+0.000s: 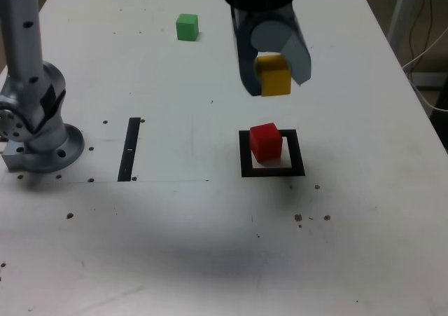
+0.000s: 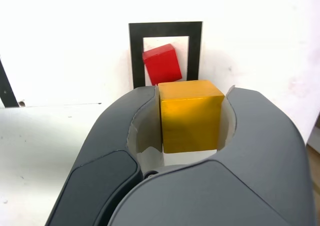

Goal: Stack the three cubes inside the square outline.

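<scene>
The yellow cube [image 1: 274,76] is hanging above the red cube [image 1: 265,141] and would fall if I opened now, so my gripper still needs to bring it down.
My gripper [image 1: 274,76] hangs above the table, shut on the yellow cube [image 1: 274,76], which fills the space between its jaws in the wrist view [image 2: 190,116]. Below and slightly nearer the camera, the red cube [image 1: 265,141] sits inside the black square outline [image 1: 244,155], turned a little askew to the frame [image 2: 161,63]. The outline [image 2: 135,50] shows only partly past the yellow cube in the wrist view. The green cube [image 1: 187,26] rests alone at the far side of the table, toward the exterior view's left.
The arm's grey base [image 1: 35,130] stands at the exterior view's left. A narrow black strip [image 1: 129,149] lies between the base and the outline. Cables [image 1: 423,36] hang off the table's right edge.
</scene>
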